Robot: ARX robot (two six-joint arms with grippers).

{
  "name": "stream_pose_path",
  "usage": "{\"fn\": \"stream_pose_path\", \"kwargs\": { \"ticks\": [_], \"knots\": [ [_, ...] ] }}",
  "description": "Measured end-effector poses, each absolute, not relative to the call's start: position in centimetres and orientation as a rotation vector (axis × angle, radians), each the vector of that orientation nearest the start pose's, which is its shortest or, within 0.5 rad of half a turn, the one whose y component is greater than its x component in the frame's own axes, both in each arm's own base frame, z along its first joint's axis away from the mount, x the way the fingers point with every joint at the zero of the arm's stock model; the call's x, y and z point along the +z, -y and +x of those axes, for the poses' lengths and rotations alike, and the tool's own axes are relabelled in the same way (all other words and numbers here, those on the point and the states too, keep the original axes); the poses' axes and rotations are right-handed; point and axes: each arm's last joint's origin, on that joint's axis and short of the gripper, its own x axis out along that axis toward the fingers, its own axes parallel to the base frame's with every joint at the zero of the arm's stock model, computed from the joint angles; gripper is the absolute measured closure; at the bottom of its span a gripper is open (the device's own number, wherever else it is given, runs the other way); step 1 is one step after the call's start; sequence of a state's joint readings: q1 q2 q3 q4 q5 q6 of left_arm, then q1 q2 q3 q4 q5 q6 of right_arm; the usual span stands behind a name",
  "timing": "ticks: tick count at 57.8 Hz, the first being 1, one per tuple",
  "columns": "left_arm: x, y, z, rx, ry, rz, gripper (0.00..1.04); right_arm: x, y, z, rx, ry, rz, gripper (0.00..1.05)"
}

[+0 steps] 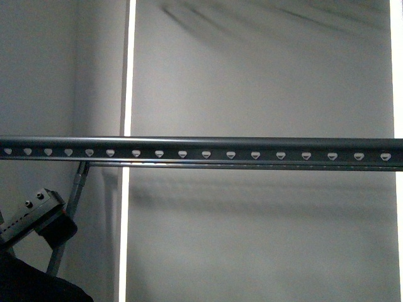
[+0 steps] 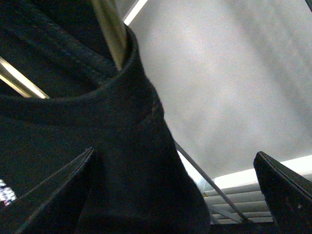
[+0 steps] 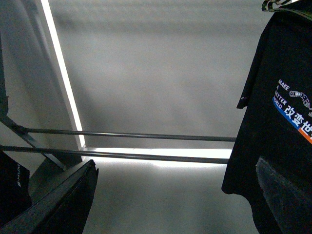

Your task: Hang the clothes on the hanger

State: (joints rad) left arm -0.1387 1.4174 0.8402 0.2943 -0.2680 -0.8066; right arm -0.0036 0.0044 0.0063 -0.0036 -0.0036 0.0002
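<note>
Next, my left gripper takes the T-shirt by its shoulder fold (image 2: 151,161) between my fingers, since the black T-shirt drapes slack (image 2: 51,129) around the wire hanger.
The black T-shirt (image 2: 122,161) fills the left wrist view up close, with its round collar (image 2: 97,92) around the golden-tan wire hanger (image 2: 111,29). My left gripper (image 2: 170,195) is open, with a fold of the shirt lying between its fingers (image 2: 53,195). In the right wrist view the shirt (image 3: 278,122) hangs with white and coloured print on it, and a bit of the hanger (image 3: 279,4) shows above it. My right gripper (image 3: 175,200) is open and empty, one of its fingers (image 3: 285,195) close in front of the shirt's hem.
A long grey perforated rail (image 1: 201,146) crosses the front view, with a thinner rod just behind it. Part of my left arm (image 1: 38,217) and black cloth (image 1: 31,283) show low left. Two thin rods (image 3: 126,135) cross the right wrist view before a grey wall.
</note>
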Motion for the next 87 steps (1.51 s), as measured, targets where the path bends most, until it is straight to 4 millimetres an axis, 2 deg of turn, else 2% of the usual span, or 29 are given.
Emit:
{"fn": "stream_pose_path", "kwargs": {
  "ticks": [9, 14, 21, 30, 35, 39, 46, 52, 56, 60, 65, 71, 78, 87],
  "knots": [
    [25.2, 3.5, 34.2, 0.272, -0.21, -0.759, 0.08, 16.5, 0.0, 9.8, 0.0, -0.002, 0.0, 0.07],
    [25.1, 3.6, 35.4, 0.286, -0.21, -0.756, 0.19, 16.5, 0.0, 9.8, 0.0, -0.002, 0.0, 0.07],
    [25.3, 3.7, 36.7, 0.296, -0.206, -0.738, 0.46, 16.5, 0.0, 9.8, 0.0, -0.002, 0.001, 0.07],
    [25.2, 4.2, 36.2, 0.245, -0.253, -0.685, 0.77, 16.5, 0.0, 9.8, 0.0, -0.002, 0.0, 0.07],
    [24.6, 4.4, 34.5, 0.201, -0.294, -0.668, 0.93, 16.5, 0.0, 9.8, 0.0, -0.002, 0.0, 0.07],
    [23.9, 4.3, 32.4, 0.15, -0.343, -0.672, 1.0, 16.5, 0.0, 9.8, 0.0, -0.002, 0.0, 0.07],
    [23.0, 4.1, 27.8, 0.01, -0.443, -0.576, 1.0, 16.5, 0.0, 9.8, 0.0, -0.002, 0.0, 0.07],
    [22.7, 3.2, 23.6, -0.13, -0.499, -0.477, 1.0, 16.5, 0.0, 9.8, 0.0, -0.002, 0.001, 0.07],
    [22.9, 2.4, 21.9, -0.232, -0.521, -0.413, 1.0, 16.5, 0.0, 9.8, 0.0, -0.002, 0.0, 0.07],
    [23.1, 1.7, 21.0, -0.318, -0.556, -0.368, 1.0, 16.5, 0.0, 9.8, 0.0, -0.002, 0.0, 0.07],
    [23.2, 0.5, 20.6, -0.438, -0.612, -0.271, 1.0, 16.5, 0.0, 9.8, 0.0, -0.002, 0.0, 0.07],
    [23.9, -1.0, 21.4, -0.487, -0.584, -0.124, 1.0, 16.5, 0.0, 9.8, 0.0, -0.002, 0.0, 0.07],
    [25.9, -2.2, 23.9, -0.535, -0.369, 0.32, 1.0, 16.5, 0.0, 9.8, 0.0, -0.002, 0.0, 0.07],
    [27.3, -1.4, 26.2, -0.598, -0.124, 0.779, 1.0, 16.5, 0.0, 9.8, 0.0, -0.002, 0.0, 0.07]
  ]
}}
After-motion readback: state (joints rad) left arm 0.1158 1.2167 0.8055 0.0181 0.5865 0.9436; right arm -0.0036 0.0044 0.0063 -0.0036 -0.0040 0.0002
